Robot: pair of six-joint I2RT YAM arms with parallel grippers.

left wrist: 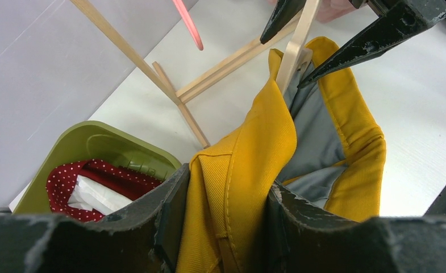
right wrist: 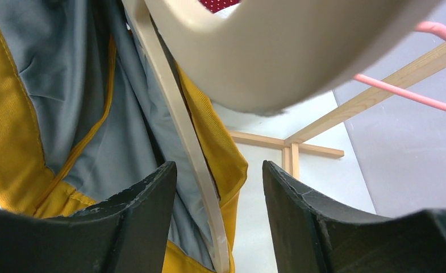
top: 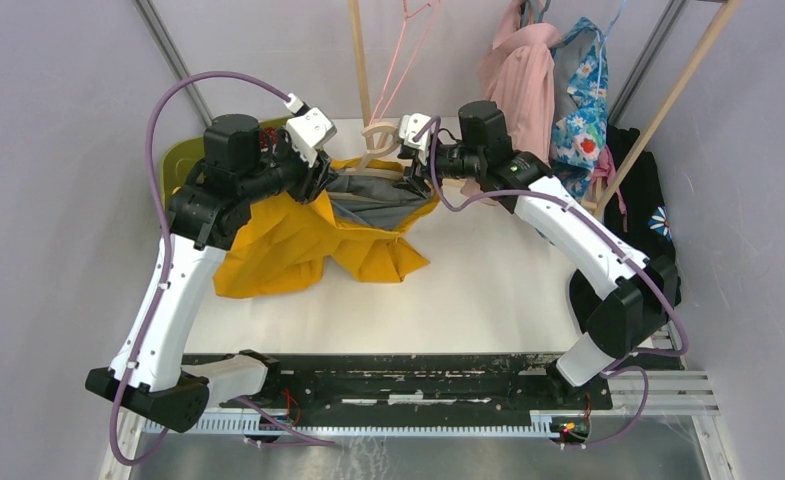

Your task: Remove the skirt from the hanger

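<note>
I will next use my right gripper to grab the cream hanger's thin bar (top: 397, 176) at the hanger's end away from my left gripper, so the skirt (top: 278, 240) can slide off the hanger's other end.
The yellow skirt (top: 278, 240) with grey lining hangs between both arms, its hem spilling onto the white table. My left gripper (top: 318, 185) is shut on a fold of the yellow waistband (left wrist: 237, 170), which fills the gap between the jaws in the left wrist view. The cream hanger (top: 376, 140) sits at the skirt's right end. Its thin bar (right wrist: 200, 170) runs between the jaws of my right gripper (right wrist: 220, 219), which stand open without touching it. The hanger's thick part (right wrist: 300, 51) looms close above. Grey lining (right wrist: 55, 96) shows left of the bar.
A green bin (left wrist: 90, 136) holding red dotted cloth stands behind the left arm. A wooden rack (left wrist: 169, 85) with a pink hanger (right wrist: 408, 94) rises at the back. Pink and blue floral garments (top: 558, 90) hang back right, above a black one (top: 648, 205).
</note>
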